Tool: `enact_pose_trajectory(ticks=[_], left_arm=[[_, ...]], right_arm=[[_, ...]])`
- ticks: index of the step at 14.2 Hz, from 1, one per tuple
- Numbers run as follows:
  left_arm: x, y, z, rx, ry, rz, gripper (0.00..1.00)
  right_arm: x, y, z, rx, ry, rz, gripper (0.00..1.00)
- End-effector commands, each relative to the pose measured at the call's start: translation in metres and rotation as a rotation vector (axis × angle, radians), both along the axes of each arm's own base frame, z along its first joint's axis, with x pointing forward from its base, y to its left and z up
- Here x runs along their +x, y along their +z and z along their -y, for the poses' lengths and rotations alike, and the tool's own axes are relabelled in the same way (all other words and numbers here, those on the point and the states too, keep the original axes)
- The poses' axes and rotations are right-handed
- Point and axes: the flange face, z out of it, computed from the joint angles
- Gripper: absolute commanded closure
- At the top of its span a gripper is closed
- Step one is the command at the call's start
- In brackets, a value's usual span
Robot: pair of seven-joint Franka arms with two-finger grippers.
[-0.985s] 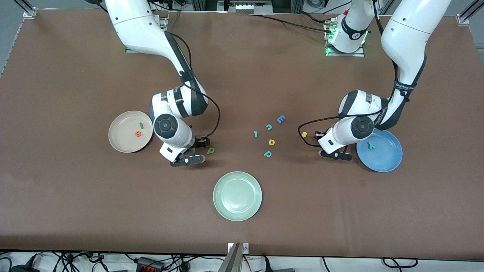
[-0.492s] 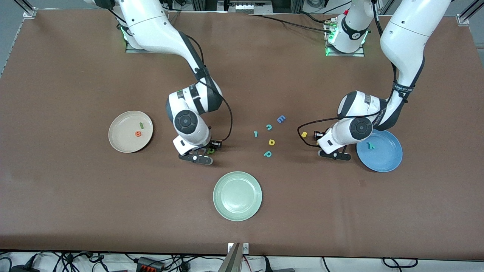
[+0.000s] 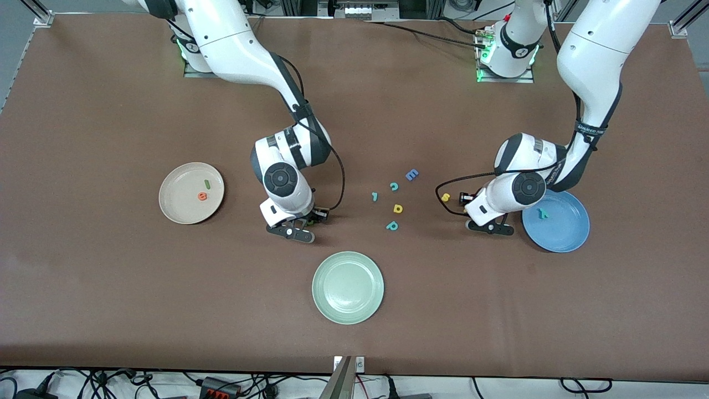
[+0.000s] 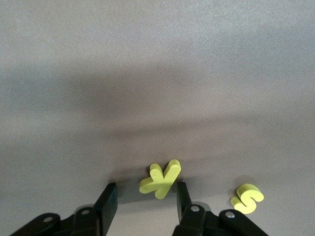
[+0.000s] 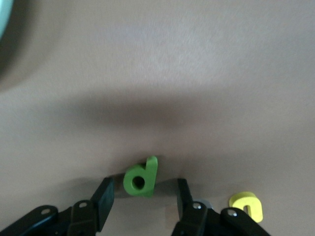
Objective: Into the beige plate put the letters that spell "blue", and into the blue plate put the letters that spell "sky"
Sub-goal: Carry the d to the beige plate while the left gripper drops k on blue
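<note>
I will grab the yellow k by its arms with my left gripper next, so that it puts a "sky" letter into the blue plate.
The beige plate holds the orange e and the green l. My right gripper is low over the table between the beige plate and the loose letters. It is open, and the green d lies between its fingers, touching neither. The yellow u lies just outside one finger. The blue plate holds the teal y. Beside it my left gripper is open around the yellow k, which lies close to one finger. The yellow s lies nearby.
A pale green plate sits nearer the front camera, mid-table. Between the arms lie a teal c, a teal l, a teal p, a yellow a/d letter and a blue E-like letter.
My right arm has swung from beside the beige plate toward the left arm's end, and its gripper now straddles the green d. The left arm has barely moved.
</note>
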Motion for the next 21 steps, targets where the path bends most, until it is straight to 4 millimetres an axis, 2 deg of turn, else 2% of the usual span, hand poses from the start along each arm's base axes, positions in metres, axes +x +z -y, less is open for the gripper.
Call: enact_pose_trajectory(ticks=[1, 4, 5, 7, 8, 10, 14, 16, 17, 19, 21], left_arm=[[0.005, -0.001, 0.002, 0.0, -0.007, 0.036, 0.44], [0.005, -0.001, 0.004, -0.001, -0.013, 0.037, 0.44], [0.005, -0.001, 0.006, -0.001, -0.014, 0.039, 0.48], [0.005, -0.001, 0.006, -0.001, -0.014, 0.039, 0.64], [0.004, 0.0, 0.005, -0.002, -0.027, 0.04, 0.82], [0.005, 0.001, 0.005, -0.003, -0.029, 0.044, 0.93], [0.006, 0.004, 0.003, -0.001, -0.028, 0.045, 0.97], [0.008, 0.017, -0.006, 0.012, -0.018, 0.042, 0.97], [0.009, 0.026, -0.015, 0.028, -0.013, 0.021, 0.97], [0.024, 0.051, -0.042, 0.043, -0.028, -0.017, 0.96], [0.042, 0.074, -0.07, 0.04, -0.054, -0.044, 0.96]], right_arm=[[0.007, 0.003, -0.005, 0.019, -0.043, 0.007, 0.4], [0.007, 0.002, -0.005, 0.018, -0.04, 0.008, 0.43], [0.007, -0.001, -0.004, 0.015, -0.04, 0.005, 0.43], [0.006, -0.005, -0.003, 0.01, -0.036, 0.001, 0.44], [0.007, -0.005, -0.001, 0.011, -0.038, 0.001, 0.44], [0.007, -0.006, -0.001, 0.011, -0.039, -0.001, 0.5], [0.007, -0.005, -0.001, 0.009, -0.031, 0.0, 0.8], [0.008, -0.002, -0.002, 0.012, -0.012, 0.004, 0.86], [0.009, 0.002, -0.002, 0.016, -0.004, 0.007, 0.86], [0.012, 0.009, 0.004, 0.007, 0.014, 0.016, 0.86], [0.016, 0.025, 0.034, -0.004, 0.041, -0.018, 0.86]])
